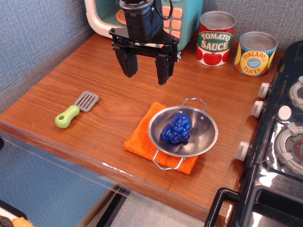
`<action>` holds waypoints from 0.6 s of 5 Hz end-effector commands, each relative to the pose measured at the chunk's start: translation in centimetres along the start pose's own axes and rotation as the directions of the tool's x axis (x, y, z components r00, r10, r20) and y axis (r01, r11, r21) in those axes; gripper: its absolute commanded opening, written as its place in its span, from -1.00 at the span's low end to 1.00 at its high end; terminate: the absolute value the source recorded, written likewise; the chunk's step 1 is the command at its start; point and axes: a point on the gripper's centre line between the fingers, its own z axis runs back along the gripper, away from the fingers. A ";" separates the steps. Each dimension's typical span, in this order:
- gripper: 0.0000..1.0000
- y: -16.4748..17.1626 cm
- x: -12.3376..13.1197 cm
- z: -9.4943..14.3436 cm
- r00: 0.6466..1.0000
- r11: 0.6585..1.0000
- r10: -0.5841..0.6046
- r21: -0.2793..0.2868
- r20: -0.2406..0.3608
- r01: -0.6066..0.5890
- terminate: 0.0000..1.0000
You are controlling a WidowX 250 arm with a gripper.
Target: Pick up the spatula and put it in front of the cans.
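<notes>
My gripper picks up the spatula by its lime-green handle (69, 114) next, to set it in front of the cans.
The spatula (75, 110) lies flat near the table's front left edge, lime-green handle toward the front, grey slotted blade toward the back right. The two cans stand at the back right: the red-and-white Tomato Sauce can (216, 39) and the shorter yellow-and-blue Pineapple Slices can (255, 53). My gripper (146, 68) hangs open and empty above the middle of the table, well right of and behind the spatula and left of the cans.
A silver two-handled bowl (205, 137) holding a blue toy (177, 128) sits on an orange cloth (139, 138) at front centre. A toy microwave (187, 19) stands at the back behind the gripper. A toy stove (284, 142) borders the right side.
</notes>
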 end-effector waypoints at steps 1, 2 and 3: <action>1.00 0.0 0.0 0.0 1.000 1.000 0.000 0.000 0.000 0.000 -1.00; 1.00 1.8 -1.6 0.0 0.999 0.999 0.036 -0.001 0.024 -0.036 -1.00; 1.00 5.1 -3.7 0.3 0.999 0.996 -0.033 0.084 0.009 0.032 -1.00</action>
